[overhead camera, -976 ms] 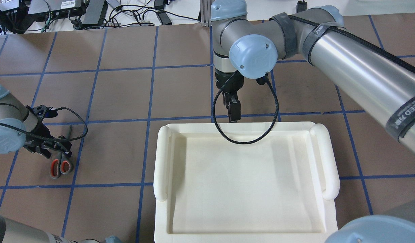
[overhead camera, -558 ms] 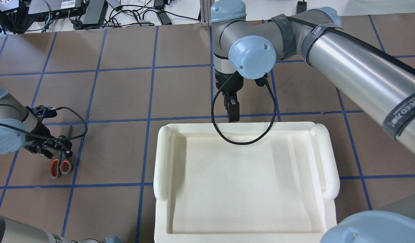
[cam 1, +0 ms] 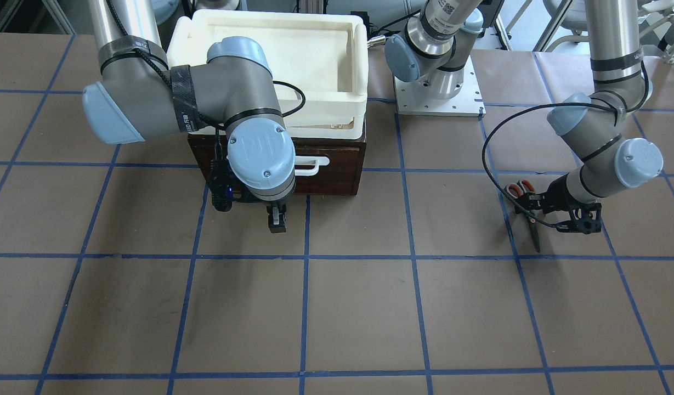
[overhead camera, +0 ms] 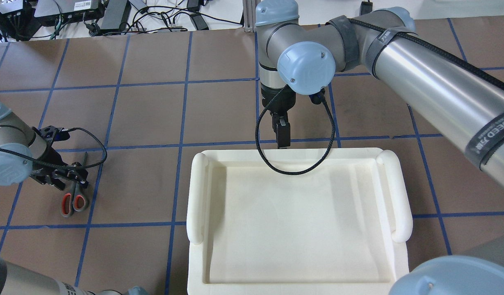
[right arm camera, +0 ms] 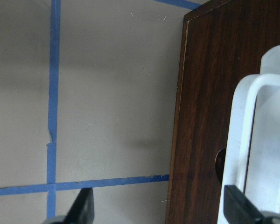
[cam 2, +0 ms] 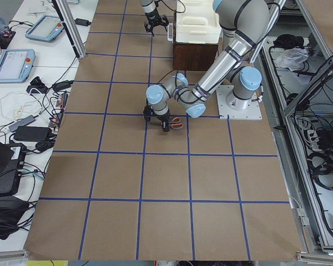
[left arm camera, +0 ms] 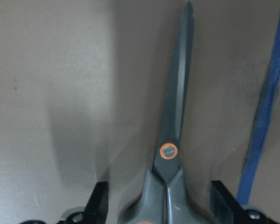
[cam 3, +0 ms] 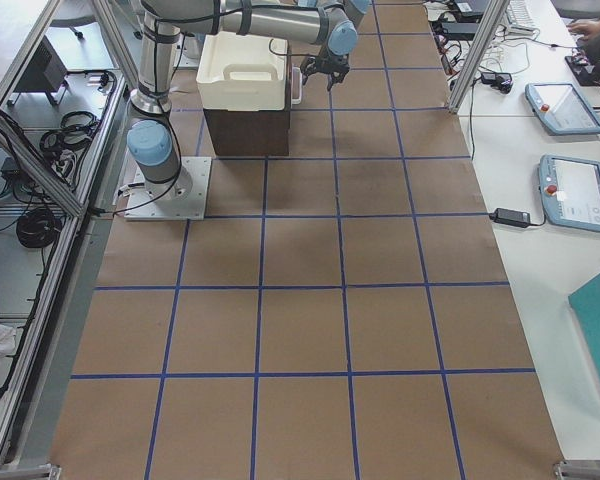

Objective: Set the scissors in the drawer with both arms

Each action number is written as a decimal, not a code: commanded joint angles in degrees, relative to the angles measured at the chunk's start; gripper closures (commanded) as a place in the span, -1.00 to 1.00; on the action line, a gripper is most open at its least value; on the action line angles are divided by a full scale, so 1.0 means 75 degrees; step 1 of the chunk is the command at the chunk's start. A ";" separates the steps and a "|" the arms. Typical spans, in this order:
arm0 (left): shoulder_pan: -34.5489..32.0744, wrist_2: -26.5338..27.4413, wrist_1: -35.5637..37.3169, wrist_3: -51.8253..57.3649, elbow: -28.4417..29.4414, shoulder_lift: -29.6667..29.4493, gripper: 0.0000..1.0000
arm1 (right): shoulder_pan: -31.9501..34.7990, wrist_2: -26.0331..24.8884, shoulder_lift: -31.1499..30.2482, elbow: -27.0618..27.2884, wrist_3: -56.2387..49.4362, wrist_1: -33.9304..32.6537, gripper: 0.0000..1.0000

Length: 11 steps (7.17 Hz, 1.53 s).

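Note:
My left gripper takes hold of the scissors (left arm camera: 173,126) by the narrow gray stems just behind the pivot (left arm camera: 165,186) next, since the pointed blades stretch out ahead.
The scissors (overhead camera: 73,199) lie flat on the table at the left, orange-lined loops toward the robot and blades pointing away. My left gripper (overhead camera: 66,175) is low over them and open. In the left wrist view the scissors (left arm camera: 173,126) lie between its two fingers (left arm camera: 99,205), near the pivot, and are not gripped. The drawer (cam 1: 337,167) has a dark brown front with a white bar handle (cam 1: 310,163) and looks closed. My right gripper (cam 1: 276,218) is open just in front of the drawer, and the handle (right arm camera: 252,140) lies beside one finger.
A white foam tray (overhead camera: 197,196) sits on top of the drawer's box and hides it from above. The right arm's base plate (cam 1: 438,93) stands beside the box. Brown table with a blue tape grid surrounds everything. Cables and electronics (overhead camera: 92,12) lie beyond the far edge.
My left gripper has shifted slightly along the scissors, toward the blades. The scissors have not moved. My right arm has barely moved.

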 commanded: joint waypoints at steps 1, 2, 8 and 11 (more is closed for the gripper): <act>-0.0083 -0.0010 0.0030 -0.0043 -0.0007 -0.0014 -0.51 | 0.0000 0.0029 -0.0036 -0.0014 0.0012 0.0076 -0.98; -0.0246 0.0002 0.0030 -0.0229 0.0004 0.0032 -0.50 | 0.0000 0.0075 -0.0037 0.0009 0.0012 0.0076 -1.00; -0.0271 0.0072 0.0053 -0.0114 0.0040 0.0009 0.46 | 0.0023 0.0287 0.0022 0.0056 0.0235 0.0428 -1.00; -0.0271 0.0107 0.0053 -0.0091 0.0051 0.0102 0.82 | 0.0023 0.0229 0.0022 0.0231 0.0188 0.0452 -1.00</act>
